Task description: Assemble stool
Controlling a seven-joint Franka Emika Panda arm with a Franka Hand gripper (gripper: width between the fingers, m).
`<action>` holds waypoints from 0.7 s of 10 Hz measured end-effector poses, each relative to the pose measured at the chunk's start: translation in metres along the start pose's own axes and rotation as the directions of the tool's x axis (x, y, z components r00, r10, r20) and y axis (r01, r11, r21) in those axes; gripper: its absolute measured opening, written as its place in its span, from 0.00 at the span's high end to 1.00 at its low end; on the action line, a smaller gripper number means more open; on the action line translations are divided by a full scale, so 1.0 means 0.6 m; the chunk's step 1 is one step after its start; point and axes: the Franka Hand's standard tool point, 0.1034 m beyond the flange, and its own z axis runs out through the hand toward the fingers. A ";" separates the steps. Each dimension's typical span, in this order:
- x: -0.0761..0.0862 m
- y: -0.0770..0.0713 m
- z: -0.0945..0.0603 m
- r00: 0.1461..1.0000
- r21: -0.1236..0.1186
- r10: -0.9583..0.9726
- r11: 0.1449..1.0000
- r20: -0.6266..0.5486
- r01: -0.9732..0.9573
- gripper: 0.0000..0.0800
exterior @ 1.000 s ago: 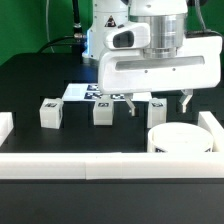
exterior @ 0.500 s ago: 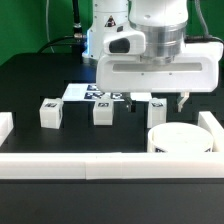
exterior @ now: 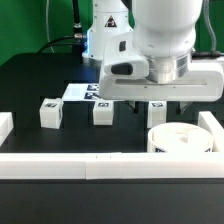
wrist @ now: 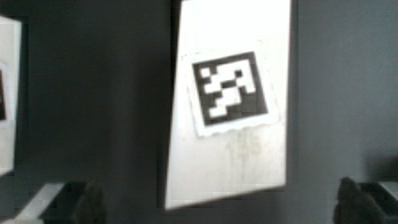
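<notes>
Next, my gripper grabs the tagged leg by its plain end (exterior: 157, 119). The leg's other end stays free for the round white seat (exterior: 180, 139).
Three small white tagged legs stand in a row on the black table: one at the exterior view's left (exterior: 48, 113), one in the middle (exterior: 102, 112), one at the right (exterior: 157, 110). The round white seat (exterior: 180, 139) lies in front of the right leg, by the right rail. My gripper (exterior: 160, 100) hangs open just above the right leg, holding nothing. In the wrist view a white tagged leg (wrist: 228, 95) lies between my two dark fingertips (wrist: 61, 206), and the gripper (wrist: 214, 203) is spread wide around it without touching it.
The marker board (exterior: 80, 92) lies behind the legs. Long white border rails run along the front (exterior: 90, 164) and stand at the left (exterior: 5, 126) and right (exterior: 212, 126). Another white part edge (wrist: 7, 95) shows in the wrist view.
The hand has turned about its wrist and moved down a little, staying over the right leg. The legs and seat have not moved.
</notes>
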 end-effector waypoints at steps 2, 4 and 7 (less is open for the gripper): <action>0.000 -0.001 0.011 0.993 -0.009 0.002 1.000 0.119 -0.001 0.19; -0.009 -0.001 0.017 0.963 -0.021 0.001 1.000 0.269 0.005 0.19; -0.016 -0.005 0.034 0.914 -0.034 -0.002 0.999 0.406 0.017 0.19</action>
